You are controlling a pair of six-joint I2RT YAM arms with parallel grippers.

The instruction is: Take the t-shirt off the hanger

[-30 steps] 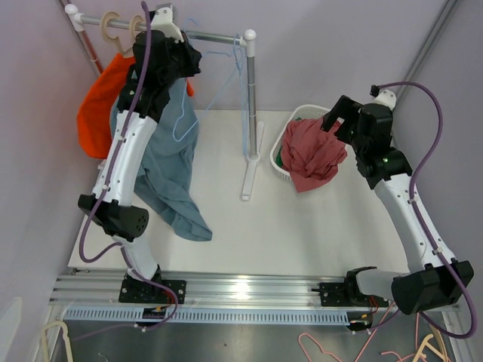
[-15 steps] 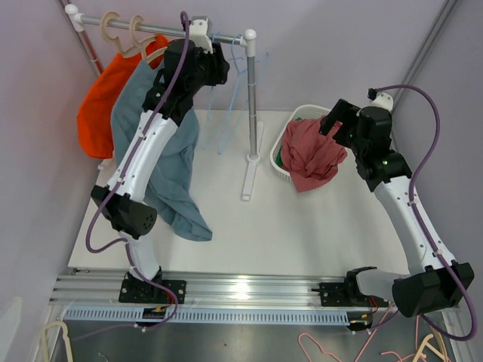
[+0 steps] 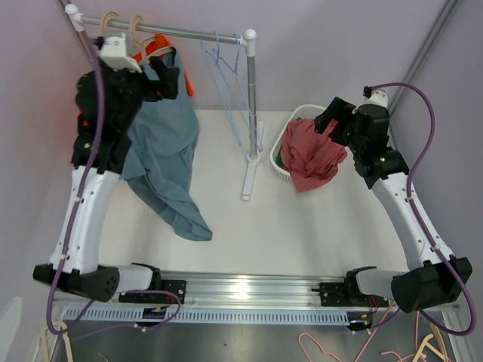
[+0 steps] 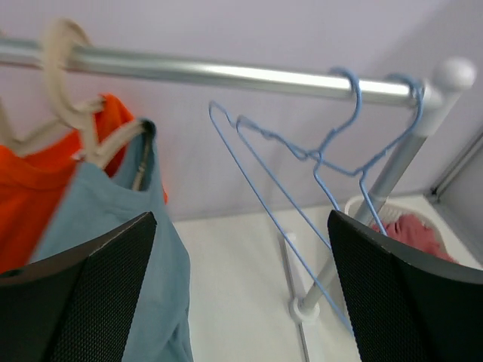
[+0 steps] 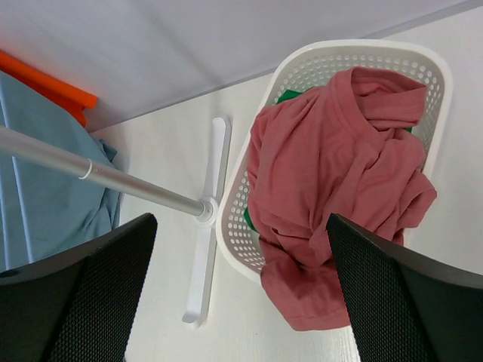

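My left gripper grabs the beige hanger by its neck below the hook (image 3: 143, 50) next, to leave the teal t-shirt (image 3: 162, 154) free to remove.
A teal t-shirt (image 3: 162, 154) hangs from a beige hanger (image 3: 138, 32) on the rail, and its lower end trails onto the table. In the left wrist view the t-shirt (image 4: 113, 226) and the hanger (image 4: 72, 105) are at the left. My left gripper (image 3: 167, 77) is open and empty beside the t-shirt's collar; between its fingers (image 4: 240, 219) I see the table, the rail and the blue wire hangers. My right gripper (image 3: 326, 119) is also open and empty (image 5: 241, 219), held above the basket.
An orange shirt (image 3: 94, 113) hangs on a second beige hanger behind the teal one. Bare blue wire hangers (image 3: 226, 64) (image 4: 317, 151) hang near the rail's right post (image 3: 250, 98). A white basket (image 3: 278, 154) (image 5: 235, 219) holds a red shirt (image 5: 339, 181).
My left gripper opened, and the arm swung left along the rail from the blue wire hangers to the teal t-shirt. The right arm stayed still.
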